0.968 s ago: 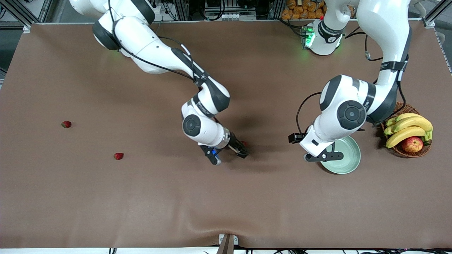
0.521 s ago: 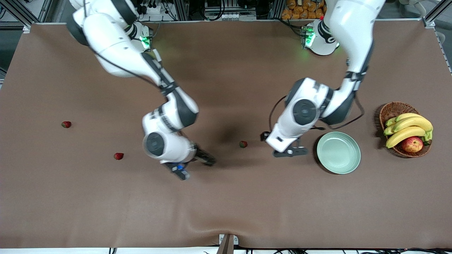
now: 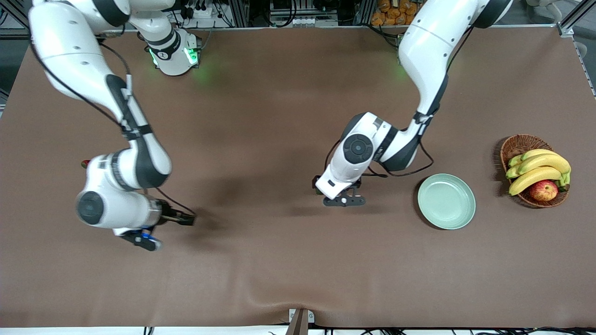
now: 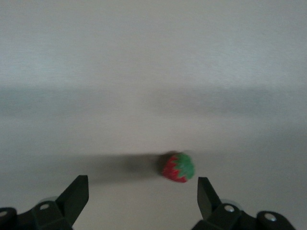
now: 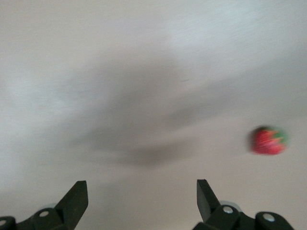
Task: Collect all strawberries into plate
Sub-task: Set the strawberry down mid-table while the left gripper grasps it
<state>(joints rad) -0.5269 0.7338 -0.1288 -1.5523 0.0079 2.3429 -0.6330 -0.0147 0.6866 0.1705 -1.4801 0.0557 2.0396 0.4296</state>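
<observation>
The strawberry just ahead of my left gripper should be grabbed next by its red body, so that my left gripper can put it on the pale green plate.
The pale green plate lies bare toward the left arm's end of the table. My left gripper hangs low over the table's middle, open. In the left wrist view a strawberry lies on the mat just ahead of the left gripper, close to one fingertip. My right gripper is open over the mat toward the right arm's end. The right wrist view shows a strawberry on the mat, well off to one side of the right gripper. Another strawberry peeks out beside the right arm's wrist.
A brown wicker basket with bananas and an apple stands beside the plate, at the left arm's end. The brown mat covers the whole table.
Both arms have swung toward the right arm's end. The left gripper left the plate and came over the middle strawberry; the right gripper left that berry. Both stayed open.
</observation>
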